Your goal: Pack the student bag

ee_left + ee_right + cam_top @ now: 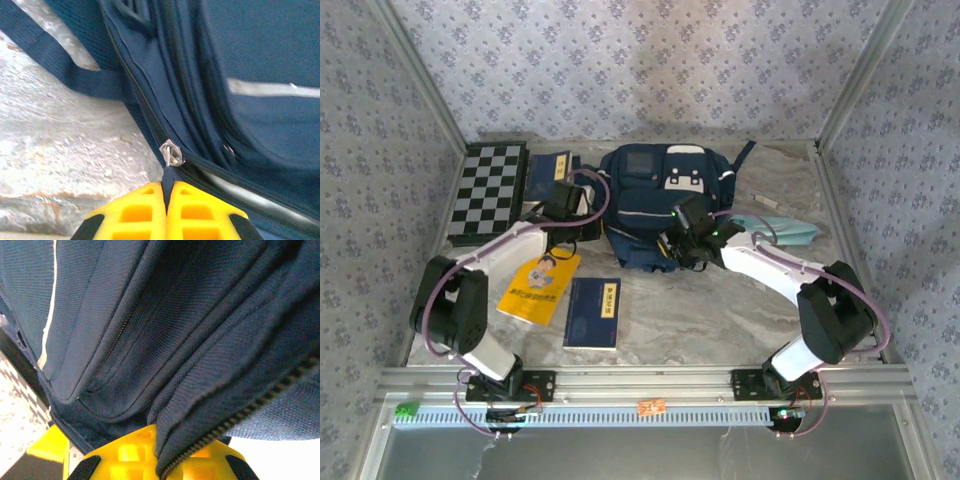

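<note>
My left gripper should keep holding the slider (pixel 172 153) and move about 6 cm outward and about 2 cm down, until it reaches where the dark strap joins, before letting go: it's at the bag's corner, so would stop short now.
The navy student bag (pixel 655 190) lies at the back middle of the table, its front pockets facing up. At the bag's left lower corner, my left gripper (pixel 592 234) is shut. In the left wrist view the yellow fingers (pixel 135 210) pinch the dark pull tab (pixel 167 176) hanging from the silver zipper slider (pixel 172 153). A dark strap (pixel 60 65) runs across the marble beside it. My right gripper (pixel 672 250) is at the bag's front edge. It (pixel 162 440) is shut on a fold of the bag's fabric (pixel 200 390) next to an open zipper edge (pixel 250 407).
A chessboard (pixel 490 190) and a blue book (pixel 548 175) lie at the back left. A yellow booklet (pixel 538 285) and a navy booklet (pixel 594 312) lie in front of the bag. A light-blue pouch (pixel 785 230) sits right of the bag. Patterned walls enclose the table.
</note>
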Robot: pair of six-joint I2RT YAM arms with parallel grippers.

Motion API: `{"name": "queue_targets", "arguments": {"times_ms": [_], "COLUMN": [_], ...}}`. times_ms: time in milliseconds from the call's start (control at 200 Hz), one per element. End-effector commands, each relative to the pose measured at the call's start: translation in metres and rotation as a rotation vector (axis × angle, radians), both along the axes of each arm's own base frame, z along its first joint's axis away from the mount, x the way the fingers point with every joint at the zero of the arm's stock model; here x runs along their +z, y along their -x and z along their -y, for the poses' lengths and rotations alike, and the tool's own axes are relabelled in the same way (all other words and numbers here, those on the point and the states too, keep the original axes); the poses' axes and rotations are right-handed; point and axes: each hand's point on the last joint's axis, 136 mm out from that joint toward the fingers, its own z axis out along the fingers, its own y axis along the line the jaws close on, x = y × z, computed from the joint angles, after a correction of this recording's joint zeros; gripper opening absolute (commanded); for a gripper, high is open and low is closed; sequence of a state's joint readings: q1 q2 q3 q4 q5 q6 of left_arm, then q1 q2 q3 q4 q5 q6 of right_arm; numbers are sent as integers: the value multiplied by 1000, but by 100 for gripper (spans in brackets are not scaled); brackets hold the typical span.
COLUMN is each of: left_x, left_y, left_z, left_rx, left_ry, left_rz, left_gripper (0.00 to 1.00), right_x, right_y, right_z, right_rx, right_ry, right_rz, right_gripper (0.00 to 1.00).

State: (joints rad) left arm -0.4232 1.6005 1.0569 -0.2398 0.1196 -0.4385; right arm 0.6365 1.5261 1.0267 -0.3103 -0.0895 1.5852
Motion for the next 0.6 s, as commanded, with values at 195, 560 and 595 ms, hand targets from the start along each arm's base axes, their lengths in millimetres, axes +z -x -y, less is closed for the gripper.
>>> {"name": "queue_targets", "arguments": {"times_ms": [195, 560, 595], "left_x": [10, 1, 4], "left_y": [-67, -64, -59], "left_z": [-26, -5, -5], "left_rx": [129, 47, 40], "left_ry": [5, 83, 84], "left_rz": [52, -30, -39], "left_gripper": [0, 11, 20], "right_x": [-8, -12, -9], "right_y": [8, -2, -3], "right_z": [21, 11, 13], "right_rx": [-20, 42, 45], "right_ry": [57, 69, 80], "right_rz": [-4, 33, 52], "right_gripper": [0, 18, 27]}}
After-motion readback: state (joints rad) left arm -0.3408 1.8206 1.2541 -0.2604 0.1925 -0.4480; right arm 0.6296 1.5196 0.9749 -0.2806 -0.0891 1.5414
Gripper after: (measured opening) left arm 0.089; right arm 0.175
